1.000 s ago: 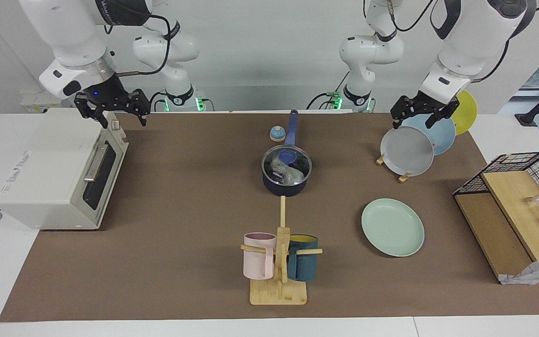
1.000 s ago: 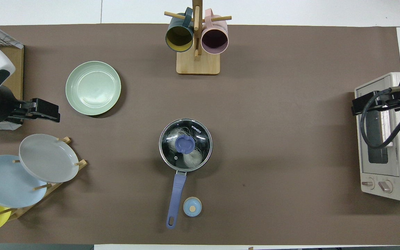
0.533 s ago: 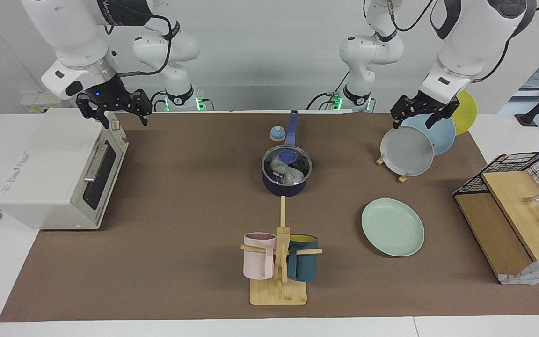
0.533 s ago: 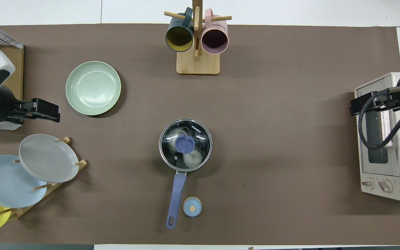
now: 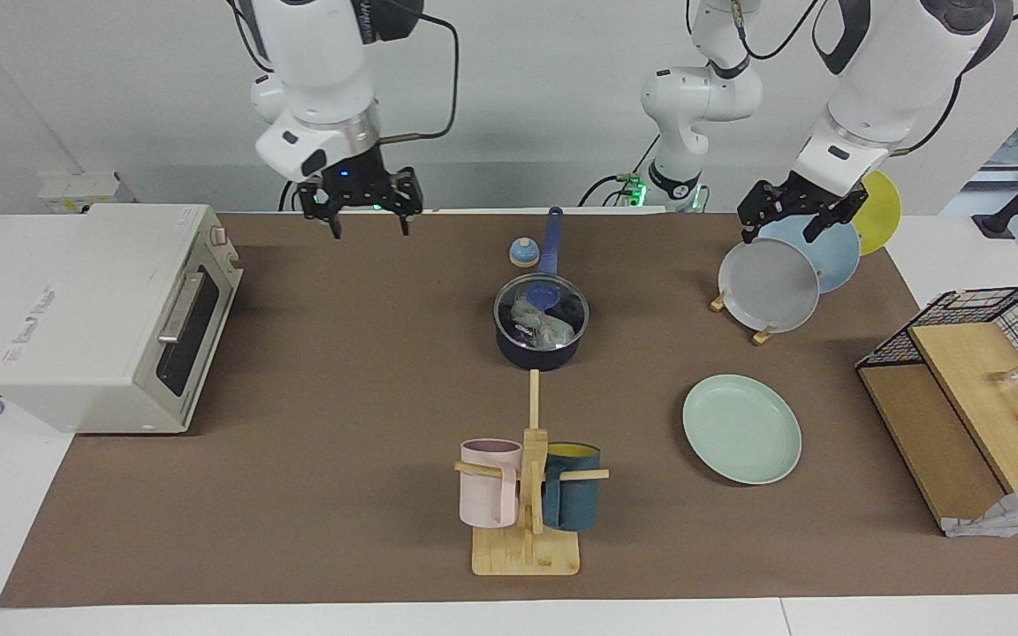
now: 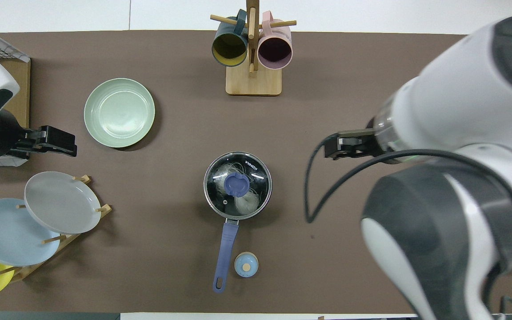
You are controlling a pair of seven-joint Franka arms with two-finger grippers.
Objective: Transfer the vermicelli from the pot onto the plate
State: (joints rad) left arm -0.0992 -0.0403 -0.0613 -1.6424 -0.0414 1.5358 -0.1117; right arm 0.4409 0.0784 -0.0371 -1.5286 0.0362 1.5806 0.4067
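Note:
The robot's right gripper will next grab the glass lid by its blue knob (image 6: 237, 184) to uncover the vermicelli in the pot.
The dark navy pot (image 5: 537, 353) stands mid-table with its blue handle (image 6: 226, 249) pointing toward the robots. A glass lid with a blue knob (image 6: 237, 184) sits on it. The whitish vermicelli (image 5: 534, 325) shows through the lid, also in the overhead view (image 6: 245, 203). The mint-green plate (image 5: 741, 429) lies empty, farther from the robots than the pot, toward the left arm's end (image 6: 119, 112). My right gripper (image 5: 368, 230) hangs open and empty over the mat, between the oven and the pot (image 6: 342, 147). My left gripper (image 5: 779, 235) waits open over the plate rack (image 6: 56, 141).
A toaster oven (image 5: 111, 318) stands at the right arm's end. A mug tree (image 5: 528, 495) holds a pink and a teal mug. A rack holds grey (image 5: 770, 284), light blue and yellow plates. A small blue bell (image 5: 523, 253) sits beside the pot handle. A wire basket (image 5: 968, 389) stands beside the plate.
My right arm has swung from above the toaster oven toward the middle of the table; its gripper stays open. The left arm, pot and plate have not moved.

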